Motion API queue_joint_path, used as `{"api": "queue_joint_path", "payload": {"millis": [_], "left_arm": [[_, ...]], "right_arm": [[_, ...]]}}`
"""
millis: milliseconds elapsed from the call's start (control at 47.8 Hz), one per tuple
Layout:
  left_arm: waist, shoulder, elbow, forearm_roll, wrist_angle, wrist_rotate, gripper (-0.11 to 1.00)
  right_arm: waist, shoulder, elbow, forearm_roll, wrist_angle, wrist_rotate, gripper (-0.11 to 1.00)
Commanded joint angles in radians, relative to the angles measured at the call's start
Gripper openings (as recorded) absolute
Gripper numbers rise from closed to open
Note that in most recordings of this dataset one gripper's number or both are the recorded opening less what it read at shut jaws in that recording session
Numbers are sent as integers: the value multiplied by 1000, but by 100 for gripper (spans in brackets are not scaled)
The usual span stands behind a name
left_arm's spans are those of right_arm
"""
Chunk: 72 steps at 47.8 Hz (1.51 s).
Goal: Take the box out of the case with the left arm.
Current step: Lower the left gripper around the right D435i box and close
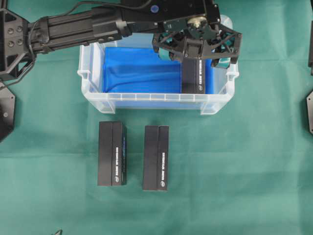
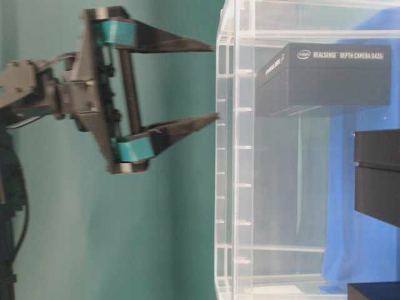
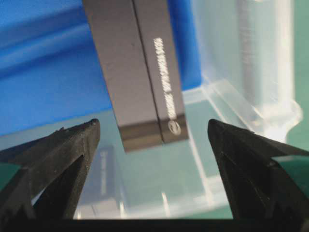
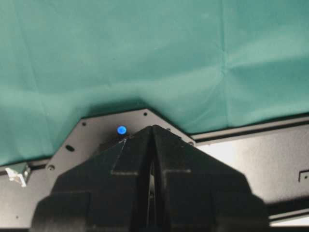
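Observation:
I should next grab the box point(image 3: 142, 79) by its long sides with my left gripper to take it out of the case; it is narrow enough across for the fingers.
The case point(image 1: 93, 93) is a clear plastic tub with a blue lining, standing at the back middle of the green cloth. One black box point(image 1: 193, 77) lies inside it along the right wall. My left gripper point(image 1: 194, 58) hangs over the box's far end, open, its fingers apart from the box on either side. The left wrist view shows the box point(image 3: 140, 72) below and between the spread tips of the left gripper point(image 3: 153, 126). From table level the left gripper point(image 2: 216, 81) sits at the case rim point(image 2: 234, 156), open and holding nothing. My right gripper point(image 4: 152, 129) is shut and empty.
Two more black boxes point(image 1: 112, 153) point(image 1: 156, 157) lie side by side on the cloth in front of the case. The case's right wall point(image 3: 251, 63) runs close to the box. Under the right gripper lies a black base plate point(image 4: 96, 130).

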Motion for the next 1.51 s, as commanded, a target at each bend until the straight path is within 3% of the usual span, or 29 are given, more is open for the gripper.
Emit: {"api": "queue_joint_path", "payload": {"millis": [0,586,1004,1485], "left_arm": [[9,-52,15,8,-40,0,96],[41,-98,238,14,-252,-3,96],[41,-87,313,14,-360,-26,96],[35,-78,337,14,-388,-40,96]], "right_arm": [[0,-2,-9,2,2,2,0],[0,2,-9,2,-3,2,0],[0,3,-9,2,-3,2,0],[-2,2,-9,2,-5,2,0]]}}
